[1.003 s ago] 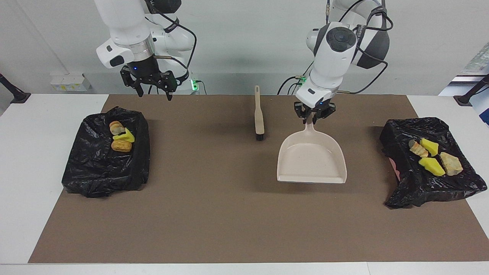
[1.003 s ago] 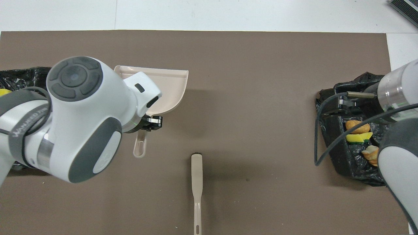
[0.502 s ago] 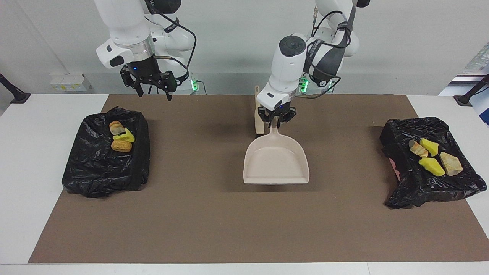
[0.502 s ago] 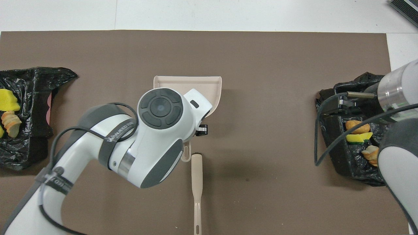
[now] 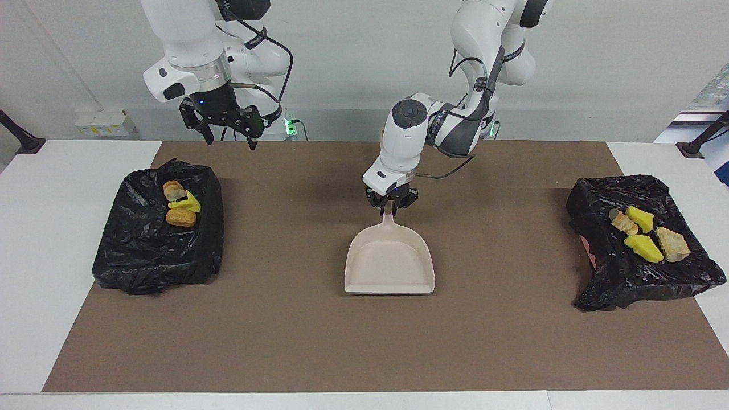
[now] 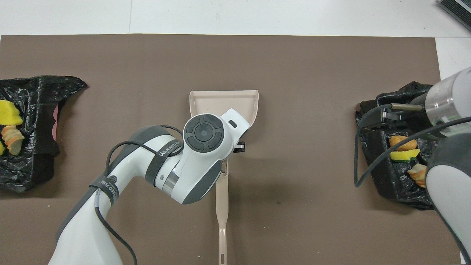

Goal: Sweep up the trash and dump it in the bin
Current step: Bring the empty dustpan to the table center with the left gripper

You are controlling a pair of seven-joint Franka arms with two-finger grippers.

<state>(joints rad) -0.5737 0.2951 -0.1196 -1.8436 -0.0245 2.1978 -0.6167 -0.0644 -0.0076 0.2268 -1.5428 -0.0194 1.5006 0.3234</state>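
Note:
My left gripper should release now: the dustpan's base (image 6: 223, 99) is low over the mat, and the dustpan's handle meets the brush.
My left gripper (image 5: 390, 206) is shut on the handle of the beige dustpan (image 5: 389, 266), which sits low at the middle of the brown mat with its mouth pointing away from the robots. The pan is empty. It also shows in the overhead view (image 6: 206, 101), partly under my left arm. The trash lies in two black-bagged bins. Three pieces (image 5: 180, 203) are in the bin (image 5: 154, 256) at the right arm's end. Several pieces (image 5: 644, 234) are in the bin (image 5: 626, 285) at the left arm's end. My right gripper (image 5: 226, 132) waits open over the mat's edge near its bin.
The beige brush (image 6: 222, 213) lies on the mat, nearer to the robots than the dustpan, its head end under the pan's handle. My left arm hides it in the facing view. White table (image 5: 68, 171) borders the brown mat (image 5: 296, 341).
My left arm has carried the dustpan from the left arm's end toward the mat's middle and lowered it. The right arm has not moved.

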